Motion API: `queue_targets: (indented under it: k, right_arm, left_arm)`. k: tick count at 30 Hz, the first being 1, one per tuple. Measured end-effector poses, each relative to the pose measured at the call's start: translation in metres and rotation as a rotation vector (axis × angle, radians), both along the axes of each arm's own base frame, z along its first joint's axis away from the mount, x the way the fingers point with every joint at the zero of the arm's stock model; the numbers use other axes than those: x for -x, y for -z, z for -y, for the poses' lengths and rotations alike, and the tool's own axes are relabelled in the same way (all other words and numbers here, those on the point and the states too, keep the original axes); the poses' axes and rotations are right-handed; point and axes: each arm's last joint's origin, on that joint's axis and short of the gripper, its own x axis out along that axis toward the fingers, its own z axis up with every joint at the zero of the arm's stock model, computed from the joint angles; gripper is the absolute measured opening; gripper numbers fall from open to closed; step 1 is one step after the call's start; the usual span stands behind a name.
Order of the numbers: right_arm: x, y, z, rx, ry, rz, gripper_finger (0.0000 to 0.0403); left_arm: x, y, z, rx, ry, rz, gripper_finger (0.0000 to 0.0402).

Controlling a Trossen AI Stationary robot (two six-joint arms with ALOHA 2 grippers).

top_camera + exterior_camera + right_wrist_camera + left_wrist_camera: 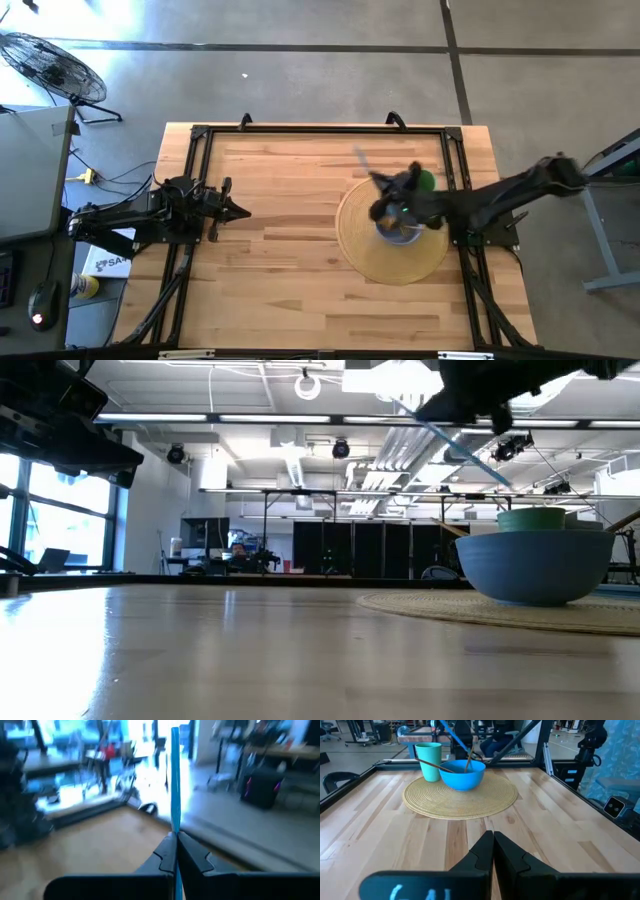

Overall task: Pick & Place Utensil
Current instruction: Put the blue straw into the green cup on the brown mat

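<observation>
My right gripper needs to move the blue straw about 16 cm across, toward the green cup, before it opens to let the straw go into it: the straw still slants outside the cup.
A slim blue utensil (175,780) is in my right gripper (175,845), which hovers above the blue bowl (535,565); it also shows in the high view (362,160) and the low view (462,448). The bowl (400,233) stands on a round woven mat (395,255), with a green cup (429,761) beside it. Wooden utensils (468,760) lean in the bowl. My left gripper (493,845) waits, shut, over the table's left side (235,212). My right gripper pinches the blue utensil between its two fingers (192,855). The slim blue shaft (175,827) runs on past the fingertips, along the fingers. The utensil is lifted clear above the bowl and slants in the low view (480,462). Which end is held does not show.
A black metal frame (200,135) runs along the table's edges. Bare wood (285,250) lies between the two arms. A floor fan (55,65) and a grey desk (30,170) stand off the table's left side.
</observation>
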Motion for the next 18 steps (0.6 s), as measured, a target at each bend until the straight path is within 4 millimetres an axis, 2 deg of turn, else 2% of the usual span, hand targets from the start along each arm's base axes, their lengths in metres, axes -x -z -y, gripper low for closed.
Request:
queue_targets:
  k: [5,9,13,18]
  right_arm:
    - [0.044,0.000,0.017,0.136,0.086,0.104,0.0002]
    - [0.071,0.007,0.030,0.232,0.143,0.172,0.0001]
    - [0.091,0.015,0.042,0.287,0.203,0.255,0.0002]
    - [0.106,0.029,0.055,0.337,0.263,0.310,0.0001]
  left_arm:
    - [0.000,0.000,0.000,0.000,0.000,0.000,0.0010]
    - [0.000,0.000,0.000,0.000,0.000,0.000,0.0010]
    - [0.000,0.000,0.000,0.000,0.000,0.000,0.0010]
    - [0.000,0.000,0.000,0.000,0.000,0.000,0.0010]
